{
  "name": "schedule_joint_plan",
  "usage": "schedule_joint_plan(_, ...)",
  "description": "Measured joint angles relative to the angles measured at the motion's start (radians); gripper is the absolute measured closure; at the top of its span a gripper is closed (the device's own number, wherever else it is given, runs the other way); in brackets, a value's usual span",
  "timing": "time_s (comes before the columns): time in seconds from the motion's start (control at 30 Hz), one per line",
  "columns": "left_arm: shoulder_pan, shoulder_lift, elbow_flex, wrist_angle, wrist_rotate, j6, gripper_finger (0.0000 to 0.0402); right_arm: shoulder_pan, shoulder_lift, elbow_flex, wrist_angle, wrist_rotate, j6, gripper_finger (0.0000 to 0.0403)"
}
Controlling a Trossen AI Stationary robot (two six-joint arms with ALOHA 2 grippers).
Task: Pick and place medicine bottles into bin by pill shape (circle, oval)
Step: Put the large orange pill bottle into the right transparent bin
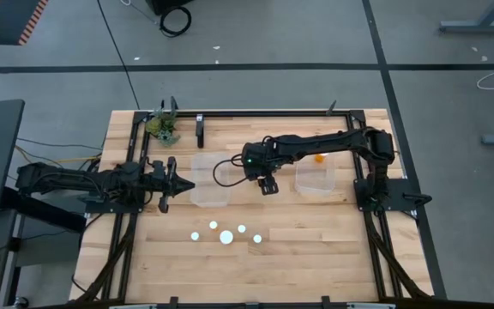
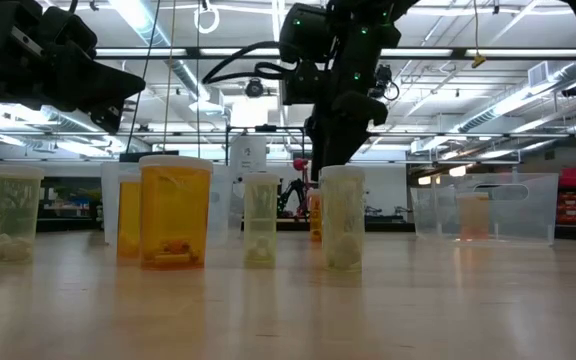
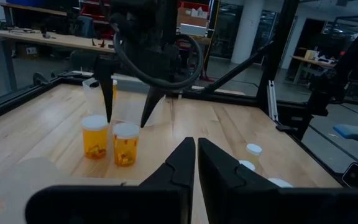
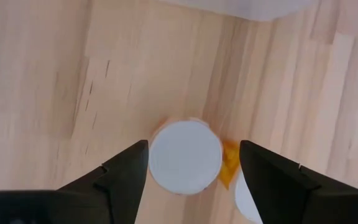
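My right gripper is going to grab the amber bottle by its body, below the white cap (image 4: 186, 157), next. Then the bottle can be sorted into its bin by pill shape.
My right gripper (image 1: 267, 184) is open and points down between the two clear tubs. In the right wrist view its fingers (image 4: 126, 171) stand on either side of a white-capped amber bottle (image 4: 185, 155) without touching it. A second capped bottle (image 4: 244, 199) stands close beside the first. The left wrist view shows both amber bottles (image 3: 126, 143) upright on the table under the right gripper's open fingers (image 3: 109, 106). Several more white-capped bottles (image 1: 226, 237) stand near the front edge. My left gripper (image 1: 178, 183) is shut and empty, hovering beside the left tub (image 1: 208, 180).
The right tub (image 1: 314, 176) holds an orange bottle (image 1: 319, 158). A green plant-like object (image 1: 163, 127) and a black post (image 1: 200, 130) stand at the far edge. In the low view the front bottles (image 2: 175, 210) stand in a row.
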State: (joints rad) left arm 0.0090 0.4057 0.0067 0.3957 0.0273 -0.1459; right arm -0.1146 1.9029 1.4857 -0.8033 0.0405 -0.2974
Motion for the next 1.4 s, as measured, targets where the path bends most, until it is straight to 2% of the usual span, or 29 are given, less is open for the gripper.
schedule_joint_plan(0.2,0.0,0.0,0.0,0.0,0.0,0.0,0.0368,0.0,-0.001,-0.002,0.022,-0.038,-0.019,0.0131)
schedule_joint_plan(0.47,0.0,0.0,0.0,0.0,0.0,0.0,0.0372,-0.001,-0.001,-0.051,0.116,-0.094,-0.024,0.0094)
schedule_joint_plan(0.7,0.0,0.0,0.0,0.0,0.0,0.0,0.0373,-0.002,-0.001,-0.112,0.161,-0.053,-0.021,0.0068)
schedule_joint_plan(1.1,0.0,0.0,0.0,0.0,0.0,0.0,0.0373,-0.001,0.0,-0.191,0.251,-0.034,-0.02,0.0073)
schedule_joint_plan(1.4,0.0,0.0,0.0,0.0,0.0,0.0,0.0369,-0.003,0.0,-0.193,0.265,-0.034,-0.019,0.0119)
